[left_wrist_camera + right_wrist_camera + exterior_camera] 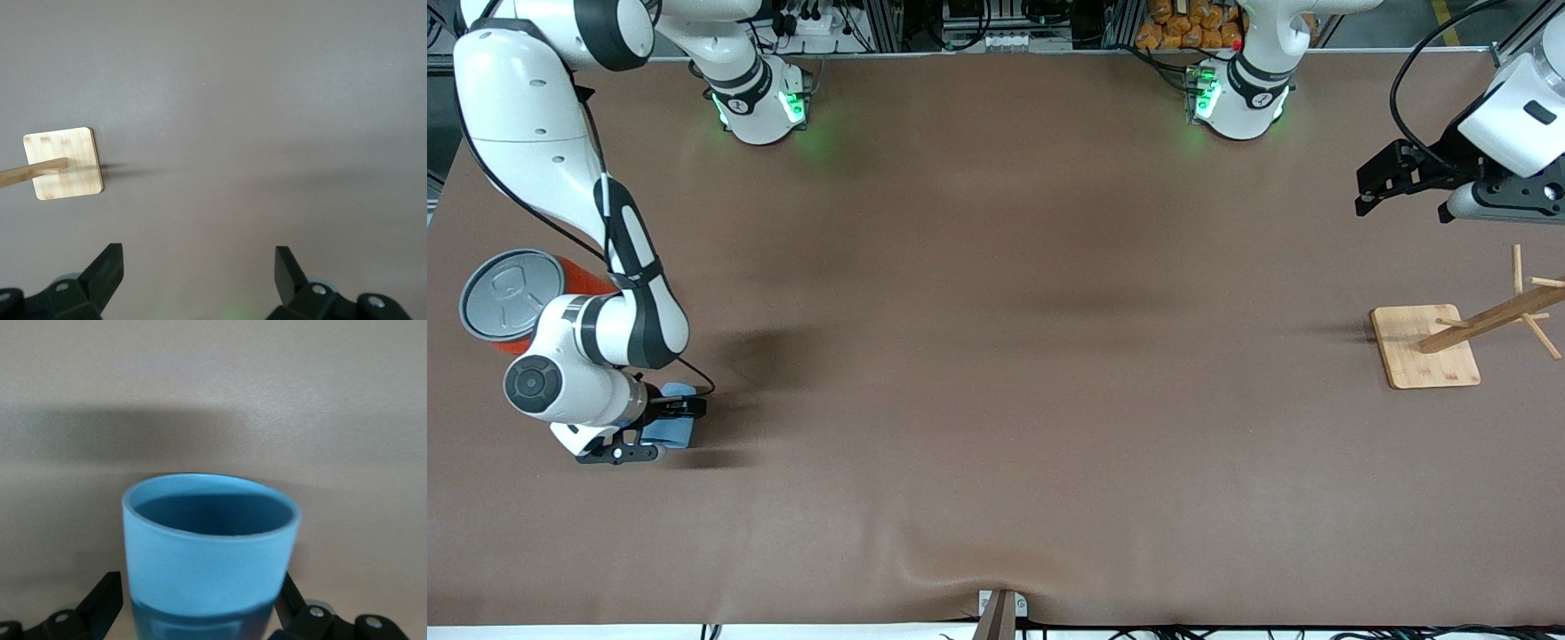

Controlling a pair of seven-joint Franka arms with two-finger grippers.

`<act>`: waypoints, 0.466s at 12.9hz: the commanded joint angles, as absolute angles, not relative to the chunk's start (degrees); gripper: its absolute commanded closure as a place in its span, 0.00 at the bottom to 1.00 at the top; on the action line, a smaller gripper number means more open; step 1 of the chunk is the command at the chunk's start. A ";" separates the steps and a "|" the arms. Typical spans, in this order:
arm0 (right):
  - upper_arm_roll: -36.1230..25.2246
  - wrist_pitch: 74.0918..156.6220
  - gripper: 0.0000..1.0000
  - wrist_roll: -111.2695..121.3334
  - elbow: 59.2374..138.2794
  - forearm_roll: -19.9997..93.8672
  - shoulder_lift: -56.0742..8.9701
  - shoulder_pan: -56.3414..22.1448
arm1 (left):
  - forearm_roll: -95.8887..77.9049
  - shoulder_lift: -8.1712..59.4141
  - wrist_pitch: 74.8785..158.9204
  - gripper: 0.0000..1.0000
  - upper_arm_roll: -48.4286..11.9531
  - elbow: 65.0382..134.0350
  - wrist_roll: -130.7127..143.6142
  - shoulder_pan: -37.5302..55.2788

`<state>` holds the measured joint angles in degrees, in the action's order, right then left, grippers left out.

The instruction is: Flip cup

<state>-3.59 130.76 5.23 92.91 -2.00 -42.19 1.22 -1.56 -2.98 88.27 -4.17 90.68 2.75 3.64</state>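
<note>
The robot's right gripper needs to pass the light-blue cup to the left gripper for the flip, so next it should grab the cup by its lower body (203,617), which leaves its rim (212,537) free.
The light-blue cup (672,432) is on the brown table near the right arm's end, nearer to the front camera than the orange can. My right gripper (665,430) is low over the table with its fingers open on either side of the cup. In the right wrist view the cup (210,553) fills the space between the fingers of the right gripper (201,580), and its dark-blue mouth faces up toward the wrist. I cannot tell whether the fingers touch it. My left gripper (1362,191) hangs open and empty near the left arm's end, and in the left wrist view the left gripper (200,250) holds nothing.
A large orange can with a grey lid (511,298) stands beside the right forearm. A wooden peg rack on a square bamboo base (1423,348) sits near the left arm's end; the rack base (63,163) also shows in the left wrist view. The tablecloth wrinkles (996,578) at the front edge.
</note>
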 commanded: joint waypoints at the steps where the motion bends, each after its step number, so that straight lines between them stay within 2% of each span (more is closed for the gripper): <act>1: -3.34 131.04 0.00 6.06 91.84 -1.32 -43.15 1.14 | -2.20 -2.64 88.59 0.00 -4.13 90.18 3.43 3.25; 6: -3.34 131.57 0.00 6.06 91.85 -1.32 -43.24 1.23 | -2.11 -2.64 88.68 0.00 -3.96 90.09 3.43 3.16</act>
<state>-3.47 131.41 5.23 92.90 -1.98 -42.50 1.01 -1.56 -2.69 88.47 -3.87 90.63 2.74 3.42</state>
